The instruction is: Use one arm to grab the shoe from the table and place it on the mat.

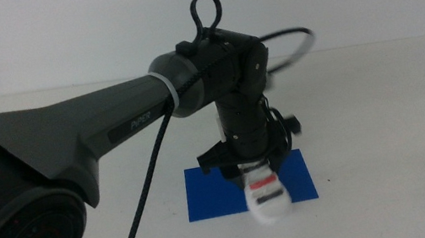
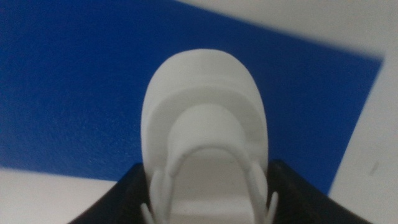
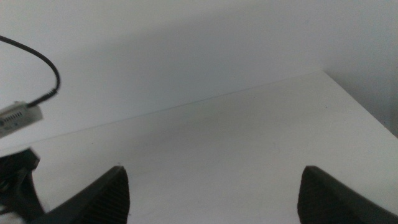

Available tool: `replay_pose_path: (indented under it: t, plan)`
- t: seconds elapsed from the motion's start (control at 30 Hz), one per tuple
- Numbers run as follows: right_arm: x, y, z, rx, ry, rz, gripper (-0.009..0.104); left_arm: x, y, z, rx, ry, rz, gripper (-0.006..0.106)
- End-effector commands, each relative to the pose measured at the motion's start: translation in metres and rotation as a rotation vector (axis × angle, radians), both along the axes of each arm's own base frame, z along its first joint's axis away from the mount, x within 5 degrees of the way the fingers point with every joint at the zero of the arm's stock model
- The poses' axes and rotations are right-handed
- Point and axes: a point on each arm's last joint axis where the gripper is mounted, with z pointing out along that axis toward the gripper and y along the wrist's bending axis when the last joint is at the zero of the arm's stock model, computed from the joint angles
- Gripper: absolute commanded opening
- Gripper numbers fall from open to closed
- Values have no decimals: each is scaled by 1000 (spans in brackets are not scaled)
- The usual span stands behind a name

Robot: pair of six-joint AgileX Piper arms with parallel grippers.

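Note:
I should keep my left gripper closed on the white shoe, turning it and lowering it about 2 cm until the shoe lies along the blue mat, and only then let go, because its toe sticks out past the mat's front edge.
The black left arm [image 1: 111, 126] reaches from the left over the white table [image 1: 382, 109]. Its gripper [image 1: 258, 182] is shut on the white shoe [image 1: 268, 197], which hangs over the front right part of the blue mat [image 1: 216, 194]. In the left wrist view the shoe's white heel [image 2: 205, 118] fills the middle between the two dark jaws, with the mat [image 2: 68, 93] behind it. Whether the shoe touches the mat cannot be told. My right gripper [image 3: 214, 193] is open and empty, out of the middle view, facing bare table.
The table's far edge meets a white wall [image 1: 55, 41]. In the right wrist view a black cable [image 3: 43, 68] and part of the left arm [image 3: 15, 180] show at one side, and the table [image 3: 249, 137] has a corner near the other side.

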Motion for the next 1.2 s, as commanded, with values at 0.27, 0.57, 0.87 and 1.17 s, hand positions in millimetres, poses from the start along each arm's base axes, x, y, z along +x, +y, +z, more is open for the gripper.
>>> replay_pose_path:
  t: [0.27,0.57,0.87,1.17]
  plan:
    - [0,0,0,-10,-12,2,79,-8,1,5,93,-87,-1139,-2]
    - [0,0,0,-10,-12,2,79,-8,1,5,114,-186,-1943,-2]
    - [0,0,0,-10,-12,2,79,-1,-6,5,143,-298,-1930,-2]
    - [0,0,0,-10,-12,2,79,4,-4,-14,190,-247,-1950,-2]
